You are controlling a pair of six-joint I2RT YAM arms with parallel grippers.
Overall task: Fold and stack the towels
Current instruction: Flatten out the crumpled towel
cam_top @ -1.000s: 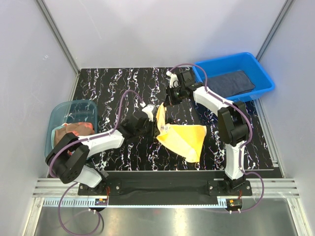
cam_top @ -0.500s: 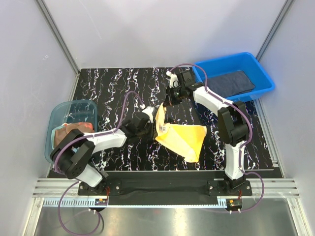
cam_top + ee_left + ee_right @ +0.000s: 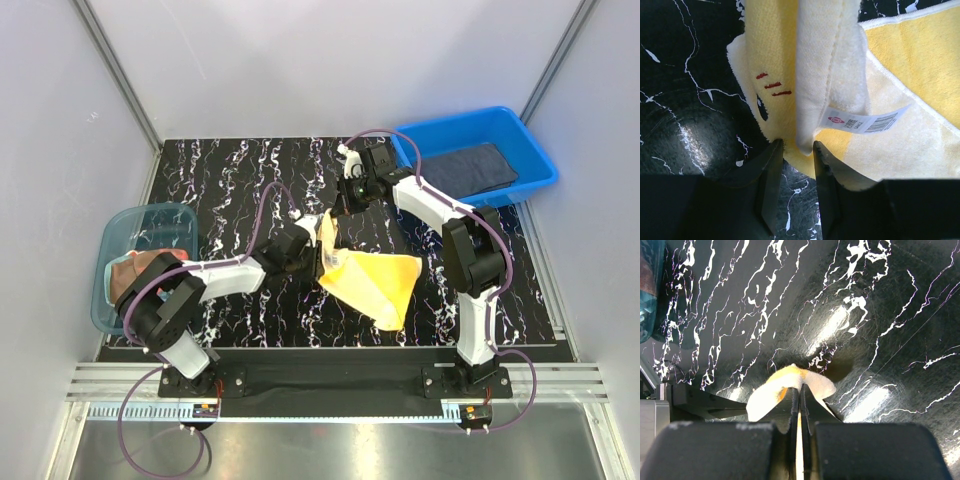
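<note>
The yellow towel needs to be spread straight for folding, so my left gripper should next grab its pale edge (image 3: 805,144) beside the white label (image 3: 867,121), opposite my right gripper's corner.
A pale yellow towel (image 3: 372,281) lies partly spread on the black marbled table, one corner lifted. My right gripper (image 3: 340,207) is shut on that raised corner; in the right wrist view (image 3: 799,390) the cloth (image 3: 765,397) bulges out from the closed tips. My left gripper (image 3: 314,256) is at the towel's hanging left edge. In the left wrist view (image 3: 798,146) it is open, with the pale folded edge (image 3: 815,75) dipping between the tips. A white label (image 3: 867,121) shows on the cloth. A dark slate-blue towel (image 3: 478,168) lies in the blue bin. A red towel (image 3: 150,266) sits in the teal tub.
The rigid blue bin (image 3: 530,150) stands at the back right. The translucent teal tub (image 3: 120,232) stands at the left edge. Grey walls close in the table on three sides. The black marbled table (image 3: 230,180) shows behind the arms.
My left arm has reached further right, bringing its gripper up to the towel's hanging edge. The right gripper has stayed put, still holding the raised corner.
</note>
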